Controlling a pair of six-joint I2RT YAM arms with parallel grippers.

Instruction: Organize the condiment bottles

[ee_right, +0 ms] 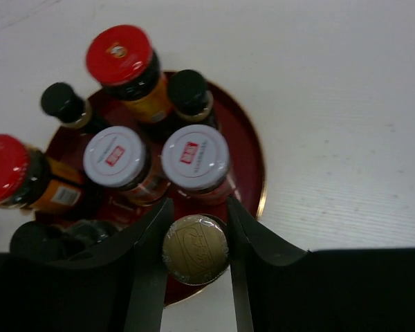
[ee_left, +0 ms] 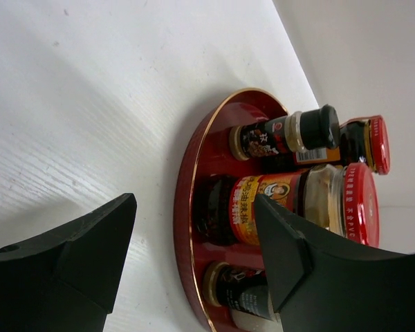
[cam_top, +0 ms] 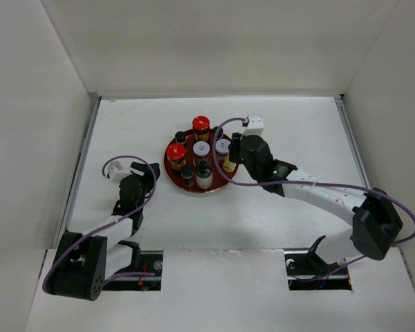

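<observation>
The slim bottle would drop short over the tray's rim, so my right gripper should keep holding it and first move about 5 cm down and about 4 cm to the left, then let go over the flat bottom of the tray.
The condiment bottles stand packed on a round red tray (cam_top: 169, 168) at the table's middle: red-capped amber jars (cam_top: 201, 124) (cam_top: 176, 151), white-lidded jars (cam_top: 201, 149), and small black-capped bottles (cam_top: 187, 171). My right gripper (cam_top: 230, 159) is at the tray's right edge. In the right wrist view my right gripper (ee_right: 198, 207) is shut on the slim bottle's tan cap (ee_right: 195, 249), which is over the tray's rim (ee_right: 252, 166). My left gripper (cam_top: 151, 173) is open and empty just left of the tray. In the left wrist view my left gripper (ee_left: 194, 204) faces a red-capped jar (ee_left: 290, 200).
White walls enclose the table on the left, back and right. Bare white tabletop (cam_top: 297, 131) surrounds the tray. Purple cables loop over both arms; one arcs above the tray's right side (cam_top: 218, 131).
</observation>
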